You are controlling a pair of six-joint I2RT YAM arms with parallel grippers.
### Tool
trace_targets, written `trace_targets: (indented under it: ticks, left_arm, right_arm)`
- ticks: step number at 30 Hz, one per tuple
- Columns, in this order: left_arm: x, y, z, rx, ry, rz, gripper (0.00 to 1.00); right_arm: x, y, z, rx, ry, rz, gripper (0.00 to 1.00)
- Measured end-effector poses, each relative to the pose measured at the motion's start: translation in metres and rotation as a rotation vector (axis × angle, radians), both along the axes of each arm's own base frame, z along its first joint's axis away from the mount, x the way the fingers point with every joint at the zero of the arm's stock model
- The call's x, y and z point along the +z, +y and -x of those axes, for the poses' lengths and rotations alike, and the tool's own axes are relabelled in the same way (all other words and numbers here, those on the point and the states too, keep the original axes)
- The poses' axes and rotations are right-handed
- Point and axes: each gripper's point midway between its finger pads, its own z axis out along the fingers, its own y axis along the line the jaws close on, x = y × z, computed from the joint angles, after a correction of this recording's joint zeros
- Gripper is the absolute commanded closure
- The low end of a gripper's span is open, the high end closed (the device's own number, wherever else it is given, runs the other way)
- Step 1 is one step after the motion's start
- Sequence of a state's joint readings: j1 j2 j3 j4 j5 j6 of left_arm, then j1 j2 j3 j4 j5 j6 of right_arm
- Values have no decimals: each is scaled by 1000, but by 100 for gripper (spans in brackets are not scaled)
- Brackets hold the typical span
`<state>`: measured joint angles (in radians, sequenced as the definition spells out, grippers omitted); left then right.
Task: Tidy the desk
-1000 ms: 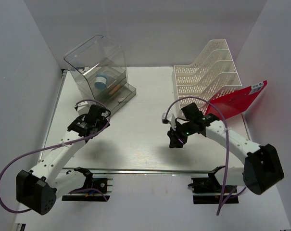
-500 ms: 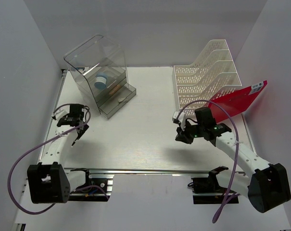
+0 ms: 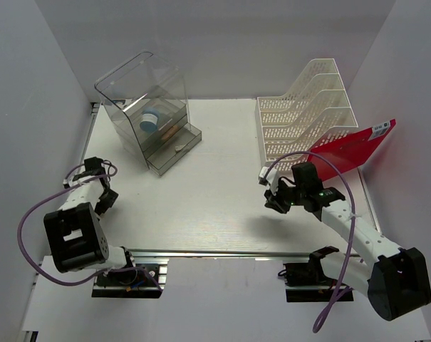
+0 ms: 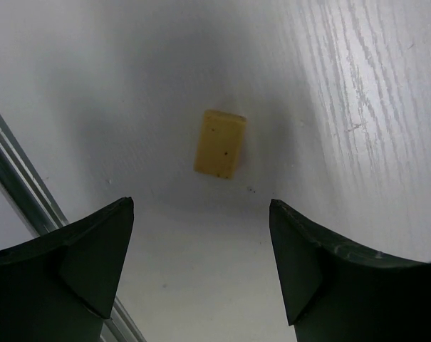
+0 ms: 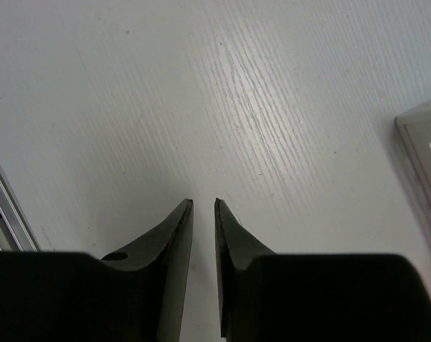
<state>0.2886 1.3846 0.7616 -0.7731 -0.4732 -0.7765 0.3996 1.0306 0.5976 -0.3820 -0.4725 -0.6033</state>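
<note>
I should reach the small yellow block point(image 4: 219, 143) with my left gripper and hold it by its long sides. Its end then stays free to go into the drawer.
The white desk point(image 3: 201, 192) has a silver rail point(image 3: 215, 253) along its near edge. My left gripper point(image 3: 105, 200) is folded back at the desk's left side, open and empty. In the left wrist view a small yellow block point(image 4: 219, 143) lies on the desk point(image 4: 357, 107) ahead of the open fingertips point(image 4: 108, 242); it does not show in the top view. My right gripper point(image 3: 272, 200) hovers low over the desk right of centre. In the right wrist view its fingers point(image 5: 176, 235) are almost together with nothing between them.
A clear plastic drawer box point(image 3: 147, 107) stands at the back left with its drawer point(image 3: 176, 146) pulled out and a blue-and-white item point(image 3: 150, 120) inside. A white slotted file rack point(image 3: 308, 114) stands at the back right, a red folder point(image 3: 354, 149) leaning beside it.
My left arm has pulled back from the drawer box to the desk's left edge. My right gripper has moved a little right, towards the file rack.
</note>
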Motion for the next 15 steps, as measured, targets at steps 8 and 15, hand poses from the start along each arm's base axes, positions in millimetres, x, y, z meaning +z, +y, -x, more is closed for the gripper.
trace_targets:
  ticks: [8,15]
  left_arm:
    - [-11,13,-10,-34,7,17,25]
    - [-19,23,-24,-44,-25,57,38]
  right_arm:
    - [-3,-9,-8,-41,0,4,74]
    - [-4,-16,-13,-76,5,4,74]
